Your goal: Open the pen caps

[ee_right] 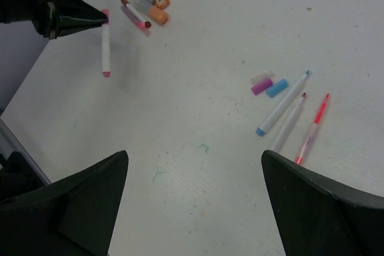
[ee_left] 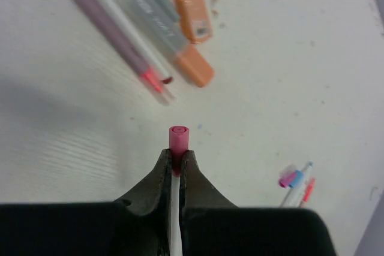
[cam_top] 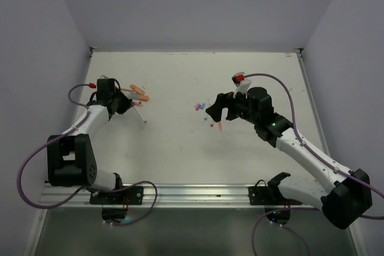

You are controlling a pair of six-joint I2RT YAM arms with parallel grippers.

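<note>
Next, my right gripper grabs the pen by its pale body [ee_right: 106,59], toward the pen's end away from the pink cap, so my left gripper opens the pen afterwards.
My left gripper [ee_left: 176,155] is shut on a thin pale pen by its pink cap [ee_left: 178,138], which sticks out past the fingertips. In the right wrist view that pen [ee_right: 105,45] hangs above the table from the left gripper [ee_right: 99,19]. My right gripper [ee_right: 193,155] is wide open and empty above the table's middle [cam_top: 217,111]. Loose purple [ee_right: 261,86] and blue [ee_right: 276,87] caps lie beside three uncapped pens [ee_right: 282,104]. More capped pens and two orange markers [ee_left: 191,4] lie in a pile ahead of the left gripper [cam_top: 126,106].
White table [cam_top: 180,148] with walls on three sides and a metal rail [cam_top: 192,193] at the near edge. Small ink marks [ee_right: 201,146] on the surface. A clear cap [ee_right: 261,77] lies by the purple one. The orange markers also show in the top view [cam_top: 139,92].
</note>
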